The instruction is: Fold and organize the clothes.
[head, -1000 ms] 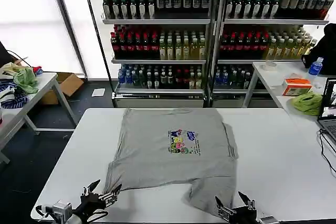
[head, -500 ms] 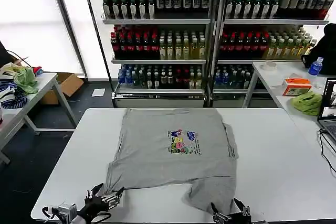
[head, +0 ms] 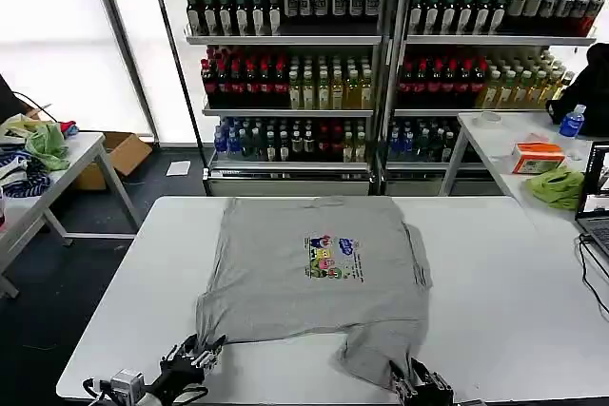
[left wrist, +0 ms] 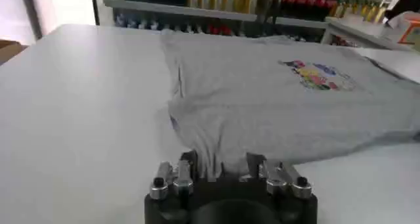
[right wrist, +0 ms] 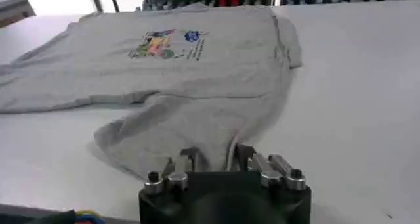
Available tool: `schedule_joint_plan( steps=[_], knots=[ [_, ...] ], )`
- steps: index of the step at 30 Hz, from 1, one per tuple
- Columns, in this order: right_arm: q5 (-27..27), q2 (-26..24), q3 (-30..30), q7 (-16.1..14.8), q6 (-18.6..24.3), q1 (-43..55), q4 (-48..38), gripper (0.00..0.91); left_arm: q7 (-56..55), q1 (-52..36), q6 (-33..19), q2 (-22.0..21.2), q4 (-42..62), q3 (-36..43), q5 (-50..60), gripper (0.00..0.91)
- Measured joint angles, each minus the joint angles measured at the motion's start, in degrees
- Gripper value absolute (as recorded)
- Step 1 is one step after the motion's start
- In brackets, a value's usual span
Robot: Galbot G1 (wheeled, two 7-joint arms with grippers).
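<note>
Next, my left gripper grabs the hem corner to fold the T-shirt over its cartoon print.
A light grey T-shirt with a small multicoloured cartoon print lies spread flat on the white table. My left gripper is at the shirt's near left corner. In the left wrist view it is shut, with the cloth's edge lying between its fingers. At the rumpled near right corner sits my right gripper. The right wrist view shows it shut too, a fold of the T-shirt running in between the fingers.
Shelves of bottles stand behind the table. A side table at right holds a lime-green cloth, an orange box and a laptop. Another table at left carries cloths. Bare tabletop flanks the shirt.
Both grippers have dropped lower and pushed forward onto the shirt's near edge. The cloth now lies between their fingers.
</note>
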Motion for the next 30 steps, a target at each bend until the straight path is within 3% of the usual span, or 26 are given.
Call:
schedule_joint_plan(
  steps=[17, 30],
  knots=[
    [3.0, -2.8, 2.4, -1.9, 0.3, -2.7, 2.1, 0.000, -0.4, 0.7, -0.9, -1.3, -0.7, -0.4, -0.4, 0.010],
    [5.1, -7.0, 5.9, -2.4, -1.7, -10.6, 7.5, 0.000, 0.0, 6.5, 1.6, -1.6, -5.9, -2.9, 1.4, 0.010]
  ],
)
